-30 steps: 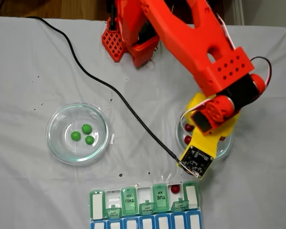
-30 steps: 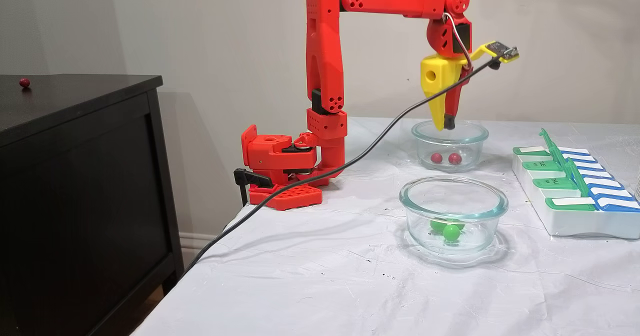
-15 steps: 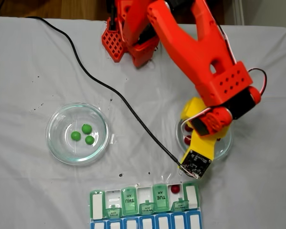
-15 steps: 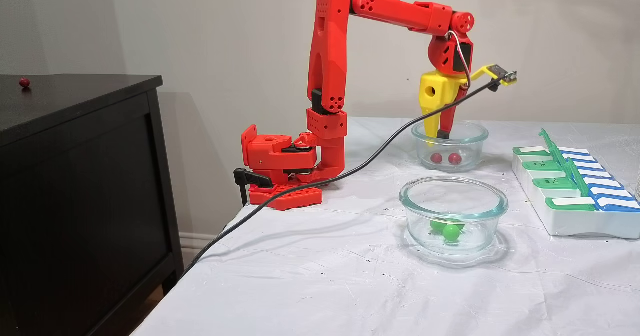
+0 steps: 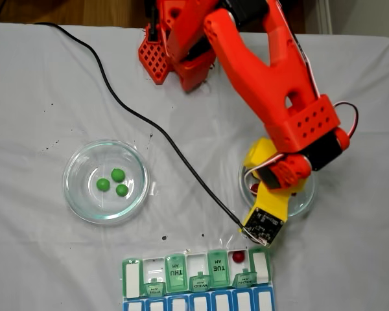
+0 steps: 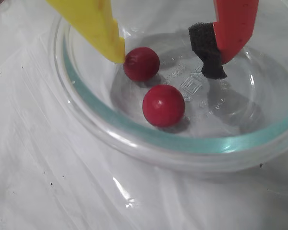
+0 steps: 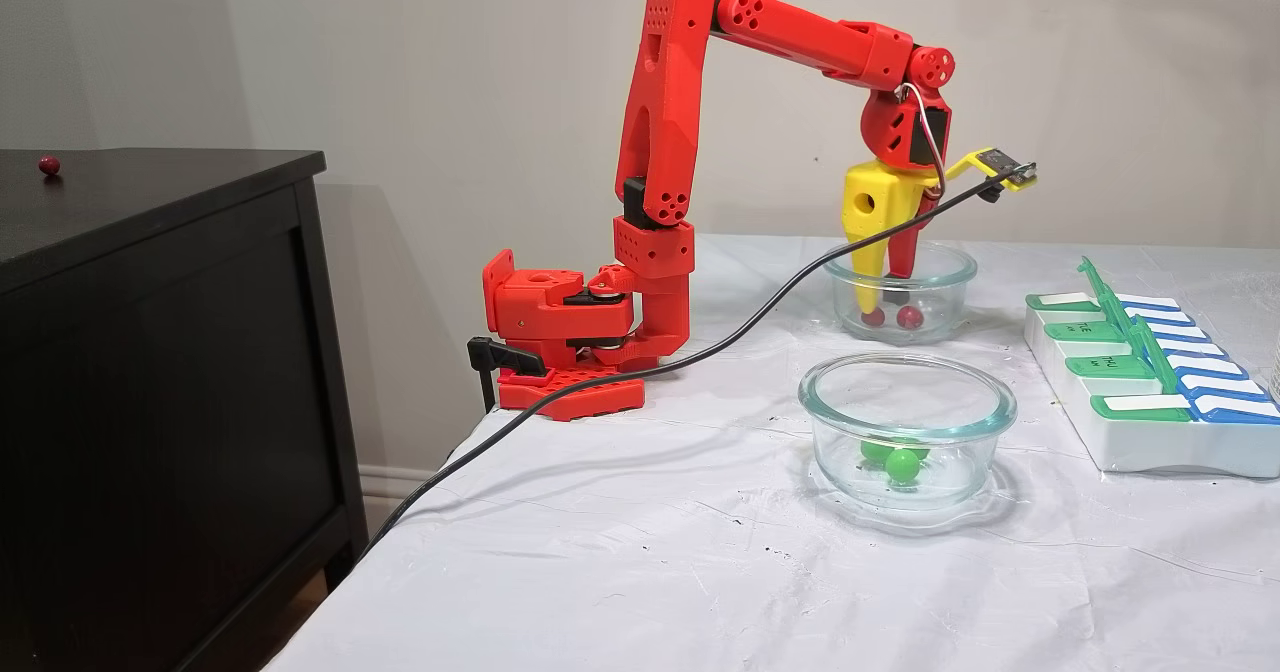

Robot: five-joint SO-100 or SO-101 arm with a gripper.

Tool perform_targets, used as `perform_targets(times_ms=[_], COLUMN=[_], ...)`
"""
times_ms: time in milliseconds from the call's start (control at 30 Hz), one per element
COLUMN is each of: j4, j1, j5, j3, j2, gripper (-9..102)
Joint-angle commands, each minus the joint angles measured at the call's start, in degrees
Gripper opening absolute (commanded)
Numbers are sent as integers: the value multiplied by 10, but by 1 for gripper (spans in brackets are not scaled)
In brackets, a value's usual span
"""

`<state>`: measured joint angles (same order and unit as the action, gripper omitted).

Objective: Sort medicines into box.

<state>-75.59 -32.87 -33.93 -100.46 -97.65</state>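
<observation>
The medicine needs to be sorted into the pill organiser (image 5: 181,280), so my gripper needs to grab the glossy red ball by its round sides next.
My gripper (image 6: 165,64) is open and reaches down inside the far glass dish (image 7: 900,255). Two red balls lie on this dish's floor. The yellow fingertip (image 6: 116,53) touches one red ball (image 6: 141,63) from the left, and the red finger's black foam pad (image 6: 207,52) stands apart on the ball's right. The other red ball (image 6: 163,105) lies just in front, outside the fingers. A third red ball (image 5: 238,256) sits in an open compartment of the pill organiser (image 5: 181,280). Three green balls (image 5: 115,183) lie in the other glass dish (image 5: 69,176).
A black cable (image 5: 149,123) runs across the white cloth to the wrist camera board (image 5: 262,225). The arm's base (image 7: 565,337) stands at the table's back edge. A black cabinet (image 7: 150,352) beside the table carries a stray red ball (image 7: 48,164).
The arm has lowered the gripper from above the rim down into the dish of red balls. Its fingers have spread apart on the way.
</observation>
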Motion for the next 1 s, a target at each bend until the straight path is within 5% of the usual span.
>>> perform_targets(times_ms=[0, 567, 833, 967], j4=[4, 11, 0, -4], j1=[9, -4, -15, -18], j5=[-5, 4, 10, 18], j3=[27, 15, 11, 11], j2=[-1, 22, 22, 24], gripper=[29, 27, 3, 0])
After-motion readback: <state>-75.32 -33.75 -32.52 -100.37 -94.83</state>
